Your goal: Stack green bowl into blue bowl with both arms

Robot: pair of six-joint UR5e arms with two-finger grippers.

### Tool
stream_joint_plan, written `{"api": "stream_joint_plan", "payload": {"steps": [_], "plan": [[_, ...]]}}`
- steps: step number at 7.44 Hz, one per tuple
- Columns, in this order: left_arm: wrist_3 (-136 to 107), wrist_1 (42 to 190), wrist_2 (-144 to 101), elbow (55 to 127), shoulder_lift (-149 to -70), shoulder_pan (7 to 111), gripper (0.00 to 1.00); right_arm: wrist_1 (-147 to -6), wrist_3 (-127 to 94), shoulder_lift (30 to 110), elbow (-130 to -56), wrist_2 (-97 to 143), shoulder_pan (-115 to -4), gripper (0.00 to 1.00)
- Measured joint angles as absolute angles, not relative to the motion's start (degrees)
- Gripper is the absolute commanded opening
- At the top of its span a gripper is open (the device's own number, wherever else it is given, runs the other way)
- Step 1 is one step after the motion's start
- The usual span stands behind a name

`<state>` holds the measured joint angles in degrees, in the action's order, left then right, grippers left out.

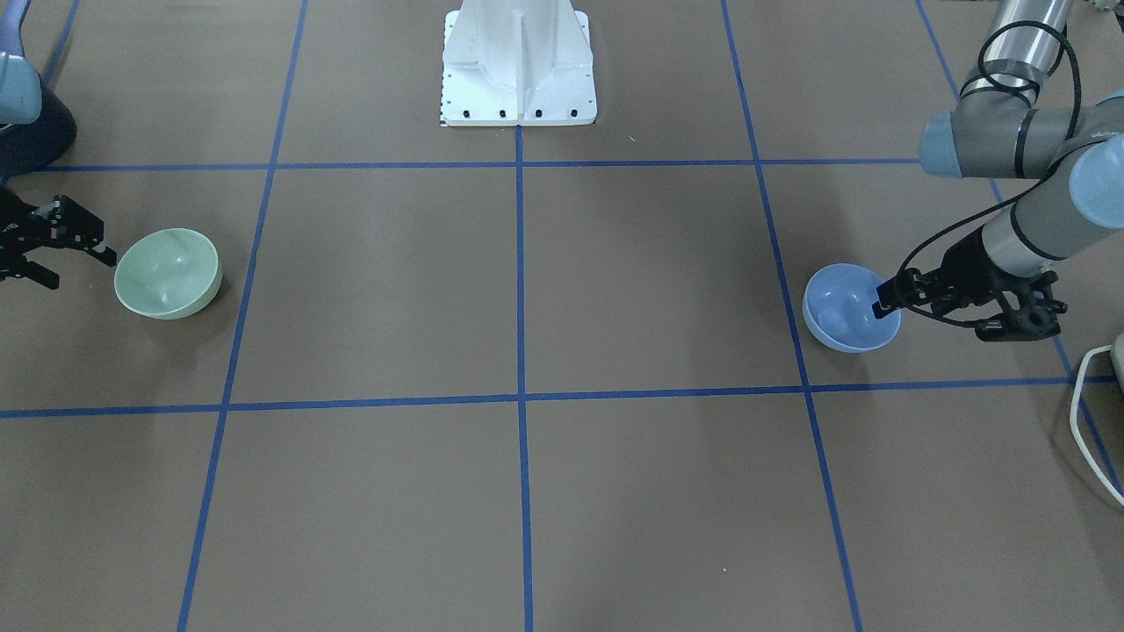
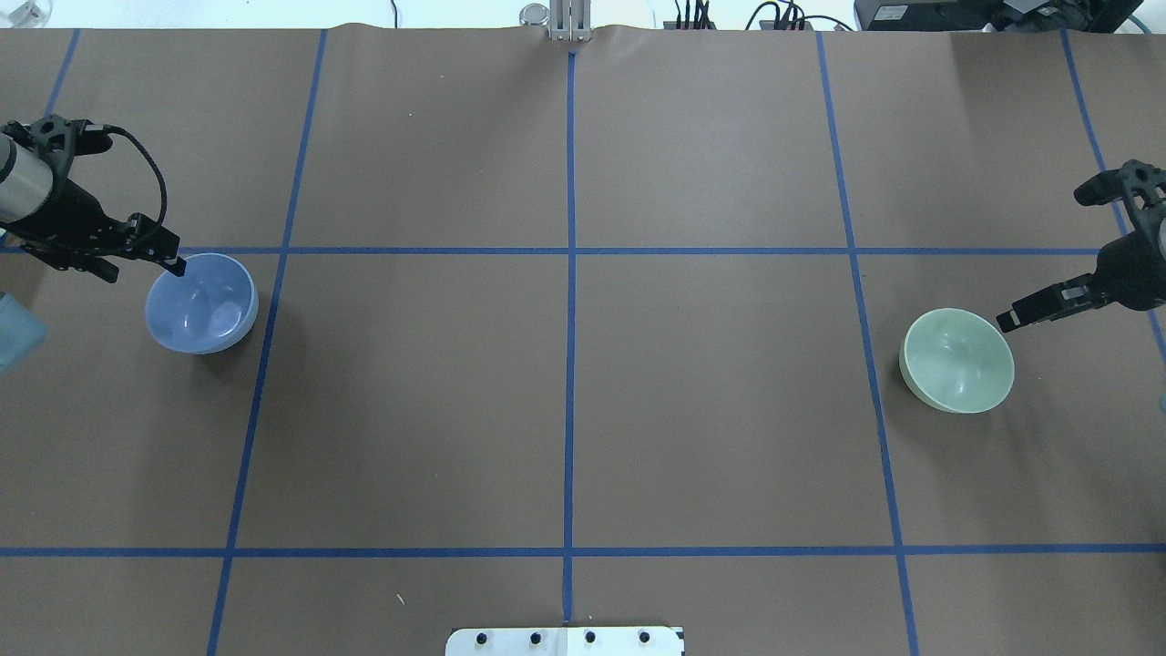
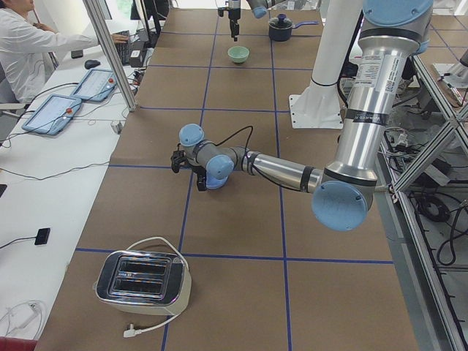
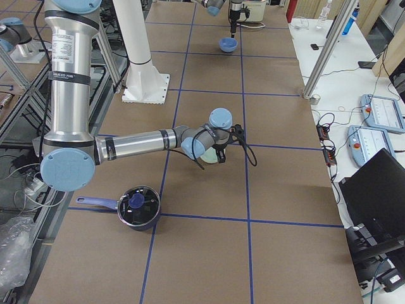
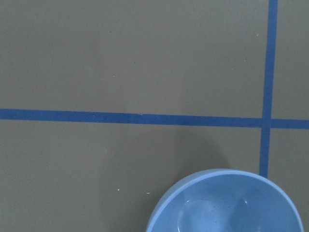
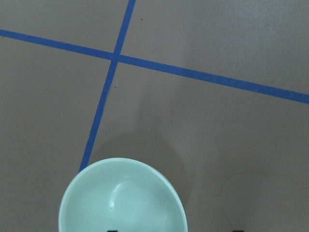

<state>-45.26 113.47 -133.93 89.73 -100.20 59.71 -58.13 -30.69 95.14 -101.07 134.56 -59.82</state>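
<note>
Next, my right gripper grabs the green bowl by its rim [image 6: 176,193] to nest it inside the blue bowl.
The blue bowl [image 1: 845,309] [image 2: 202,303] stands upright on the table at my left end. My left gripper [image 1: 931,318] [image 2: 141,269] is open, with one fingertip [image 1: 879,306] over the bowl's rim on the outer side and the other finger outside it. The left wrist view shows the blue bowl [image 5: 227,203] at the bottom edge. The green bowl [image 1: 167,273] [image 2: 956,360] stands upright at my right end. My right gripper [image 1: 77,268] [image 2: 1029,314] is open beside its outer rim, not touching it. The green bowl [image 6: 123,198] fills the bottom of the right wrist view.
The white pedestal [image 1: 518,70] stands at the table's middle on my side. A toaster [image 3: 142,281] sits beyond the blue bowl at the left end, and a dark pot [image 4: 138,206] at the right end. A white cable [image 1: 1084,421] lies near the left gripper. An operator [image 3: 29,44] sits at a side desk.
</note>
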Motion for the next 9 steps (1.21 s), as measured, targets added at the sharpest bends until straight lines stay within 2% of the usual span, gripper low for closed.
{"api": "stream_joint_plan", "payload": {"steps": [3,4,5,7,9], "plan": [[-47.3,118.6,-132.2,89.7,-98.2,57.9,0.86,-53.6,-32.4,96.6,-99.8,133.0,-57.6,0.76],[-47.8,120.4,-131.3,89.7,-97.3,57.2,0.78,-53.3,-32.4,96.6,-99.5,133.0,-57.3,0.71],[-47.9,121.3,-130.9,89.6,-96.8,56.7,0.69,-53.2,-32.3,96.7,-99.2,133.0,-57.3,0.61],[-48.0,121.7,-130.6,89.4,-96.6,56.3,0.57,-53.2,-32.1,96.7,-98.9,133.0,-57.2,0.56],[-48.0,121.8,-130.6,89.3,-96.6,56.1,0.54,-53.2,-31.7,96.6,-98.2,133.0,-57.2,0.53]]}}
